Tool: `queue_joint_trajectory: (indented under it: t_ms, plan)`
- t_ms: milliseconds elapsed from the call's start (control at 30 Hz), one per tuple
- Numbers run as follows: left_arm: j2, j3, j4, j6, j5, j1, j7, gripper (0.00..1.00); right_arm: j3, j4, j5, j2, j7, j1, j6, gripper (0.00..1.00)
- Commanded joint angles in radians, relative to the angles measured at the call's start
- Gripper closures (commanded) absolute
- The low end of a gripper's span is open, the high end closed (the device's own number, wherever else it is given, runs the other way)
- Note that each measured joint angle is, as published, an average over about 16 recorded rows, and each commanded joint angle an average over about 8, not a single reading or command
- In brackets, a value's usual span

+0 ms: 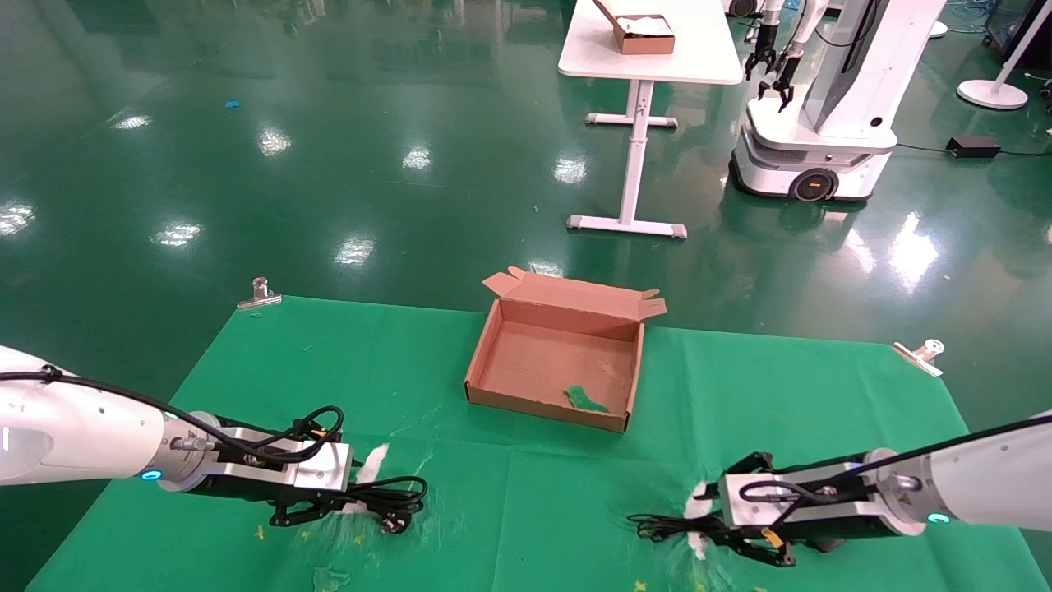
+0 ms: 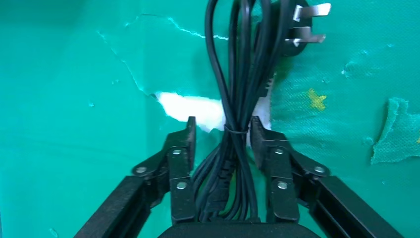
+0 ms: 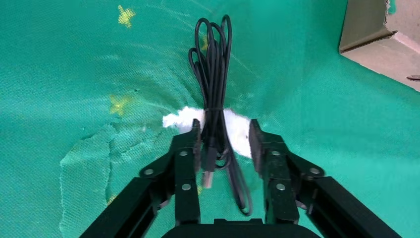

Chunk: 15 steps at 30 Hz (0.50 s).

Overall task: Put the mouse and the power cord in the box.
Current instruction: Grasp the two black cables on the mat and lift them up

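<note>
I will put the power cord in the box, so my left gripper should next grab the cord by its tied middle [image 2: 236, 130], because the cord's loops spread out wide at both ends.
The power cord [image 2: 236, 84] lies on the green cloth as a tied black bundle, its pronged plug [image 2: 302, 25] at the far end. My left gripper [image 2: 223, 130] is open and straddles the bundle at its tie; in the head view that gripper [image 1: 355, 497] is at the front left beside the cord [image 1: 393, 496]. My right gripper [image 3: 225, 133] is open around a thin black cable bundle [image 3: 214, 64] with a small plug; it stands front right [image 1: 700, 523]. The mouse body is hidden. The brown box [image 1: 493, 349] stands open at the table's middle.
White patches show through tears in the cloth under both grippers. A green scrap [image 1: 585, 400] lies on the box floor. Metal clips [image 1: 260, 293] [image 1: 920, 355] hold the cloth's far corners. Beyond stand a white table [image 1: 657, 57] and another robot [image 1: 822, 123].
</note>
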Motion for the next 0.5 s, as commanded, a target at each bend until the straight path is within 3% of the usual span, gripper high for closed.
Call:
queue_joint_trajectory:
  t_ms: [33, 500]
  plan:
    - [0.000, 0.000, 0.000, 0.000, 0.000, 0.000, 0.000, 1.00, 0.000, 0.000, 0.000, 0.000, 0.000, 0.000, 0.000, 1.00]
    - [-0.002, -0.001, -0.001, 0.003, -0.003, 0.000, -0.002, 1.00, 0.001, 0.001, 0.002, 0.001, 0.001, 0.000, -0.002, 1.00]
